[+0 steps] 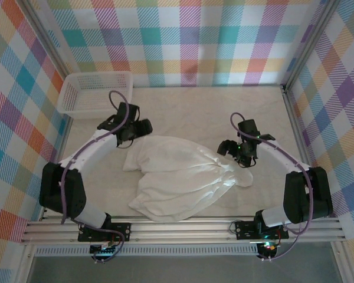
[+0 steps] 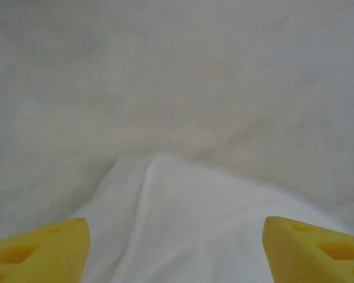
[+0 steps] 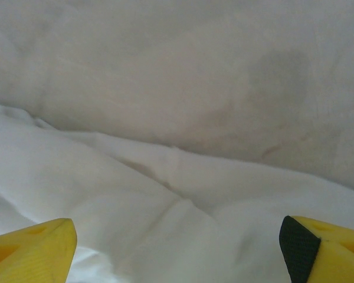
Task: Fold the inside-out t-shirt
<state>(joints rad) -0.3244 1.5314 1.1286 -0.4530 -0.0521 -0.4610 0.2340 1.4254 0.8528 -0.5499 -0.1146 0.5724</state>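
Next, my left gripper takes hold of the inside-out t-shirt's corner nearest the basket (image 2: 158, 180), opposite my right gripper, to spread the t-shirt for folding.
The inside-out t-shirt (image 1: 177, 174) lies crumpled in a white heap on the cloth-covered table, between the two arms. My left gripper (image 1: 138, 131) hangs just above its upper left corner, jaws wide apart and nothing between them. In the left wrist view the yellow fingers (image 2: 38, 253) frame a white fold of the t-shirt (image 2: 189, 224). My right gripper (image 1: 231, 148) is over the shirt's upper right edge, also open and empty. Wrinkled white t-shirt fabric (image 3: 135, 206) lies below its yellow fingertips (image 3: 29, 250) in the right wrist view.
A white mesh basket (image 1: 94, 94) stands at the table's back left corner. Checked walls close in the back and both sides. Metal rails (image 1: 183, 227) run along the near edge by the arm bases. Bare table cloth (image 1: 212, 112) stretches behind the shirt.
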